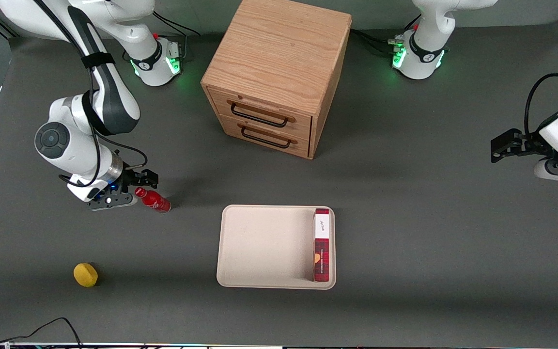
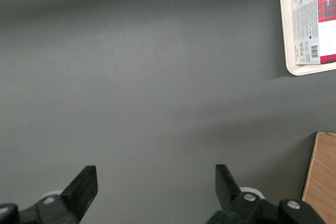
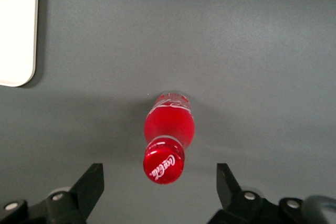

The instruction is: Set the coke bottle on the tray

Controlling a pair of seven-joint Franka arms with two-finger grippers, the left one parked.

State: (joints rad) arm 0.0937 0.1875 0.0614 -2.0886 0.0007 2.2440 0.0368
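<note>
Next, my right gripper will back away from the coke bottle (image 1: 140, 192) and leave it standing on the table; it's too early to place the bottle on the tray (image 1: 259, 247).
The coke bottle (image 1: 154, 200) is small and glossy red with a red cap. It stands on the dark table toward the working arm's end, well apart from the tray. The tray (image 1: 259, 247) is a flat cream rectangle with a low rim, near the table's middle. My right gripper (image 1: 136, 190) is open, just above the bottle's cap. In the right wrist view the cap and body of the bottle (image 3: 168, 140) lie between the two black fingers (image 3: 90, 184), with a gap on each side. The gripper (image 3: 157, 187) touches nothing. A corner of the tray (image 3: 16, 24) shows there too.
A long red plaid box (image 1: 322, 245) lies in the tray along its edge toward the parked arm. A wooden two-drawer cabinet (image 1: 274, 72) stands farther from the camera than the tray. A yellow round object (image 1: 85, 275) lies nearer the camera than the bottle.
</note>
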